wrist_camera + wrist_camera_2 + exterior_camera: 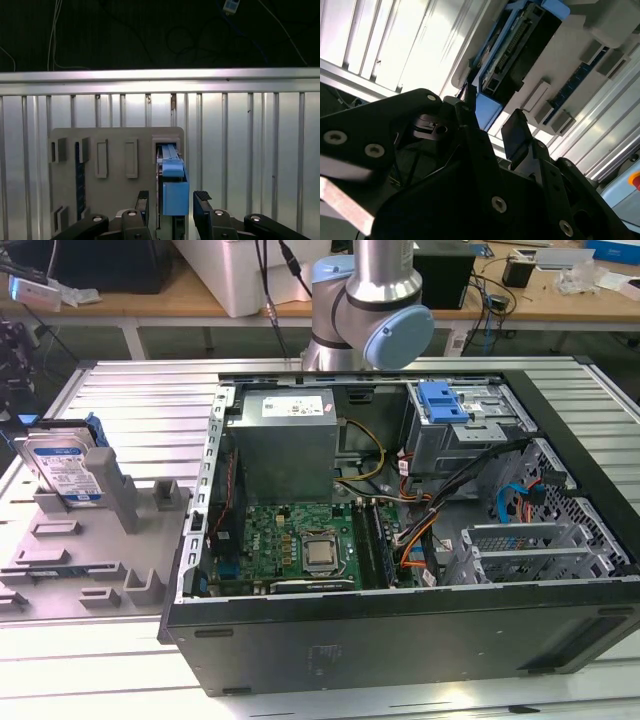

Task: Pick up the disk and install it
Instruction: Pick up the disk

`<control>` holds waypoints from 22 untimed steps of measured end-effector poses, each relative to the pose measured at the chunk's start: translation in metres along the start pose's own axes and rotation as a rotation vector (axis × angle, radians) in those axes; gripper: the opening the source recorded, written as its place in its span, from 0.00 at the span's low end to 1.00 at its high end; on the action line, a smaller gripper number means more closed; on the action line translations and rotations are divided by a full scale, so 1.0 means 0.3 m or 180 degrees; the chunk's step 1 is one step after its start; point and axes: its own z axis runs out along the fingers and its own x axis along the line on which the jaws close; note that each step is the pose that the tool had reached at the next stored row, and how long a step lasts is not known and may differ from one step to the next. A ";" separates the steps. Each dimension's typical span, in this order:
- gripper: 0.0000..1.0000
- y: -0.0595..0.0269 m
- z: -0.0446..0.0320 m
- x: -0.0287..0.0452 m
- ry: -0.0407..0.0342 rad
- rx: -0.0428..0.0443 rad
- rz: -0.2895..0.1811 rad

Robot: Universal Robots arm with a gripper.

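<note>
I need to grab the disk by its blue bracket end (27,419) next, to install it in the open computer case.
The disk (65,465) stands on edge in a grey fixture (90,540) at the exterior view's left, its white-and-blue label facing out and a blue bracket around its edges. In the first wrist view I look down on the disk (172,165) from just above. My gripper (172,199) is open, and the disk's blue bracket end shows in the gap between its two black fingers (142,200). In the second wrist view the same open gripper (492,125) hangs apart from the disk (520,45), holding nothing.
An open computer case (400,640) lies at the exterior view's middle and right, with a grey power supply (285,440), a motherboard (300,540) and a metal cage with a blue latch (450,405). The arm's joint (370,310) rises behind it. The table is ribbed aluminium (250,150).
</note>
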 end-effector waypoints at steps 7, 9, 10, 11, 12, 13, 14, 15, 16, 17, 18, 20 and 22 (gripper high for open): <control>0.48 0.002 0.026 -0.001 0.0000 0.0000 0.0000; 0.48 0.002 0.032 -0.001 0.0000 0.0000 0.0000; 0.48 0.003 0.036 -0.001 0.0000 0.0000 0.0000; 0.48 0.003 0.043 -0.002 0.0000 0.0000 0.0000; 0.48 0.004 0.055 -0.002 0.0000 0.0000 0.0000; 0.48 0.005 0.066 -0.003 0.0000 0.0000 0.0000; 0.48 0.005 0.069 -0.003 0.0000 0.0000 0.0000; 0.48 0.005 0.072 -0.003 0.0000 0.0000 0.0000; 0.48 0.005 0.074 -0.003 0.0000 0.0000 0.0000; 0.48 0.005 0.077 -0.003 0.0000 0.0000 0.0000; 0.48 0.006 0.080 -0.003 0.0000 0.0000 0.0000; 0.48 0.006 0.085 -0.003 0.0000 0.0000 0.0000; 0.48 0.006 0.092 -0.004 0.0000 0.0000 0.0000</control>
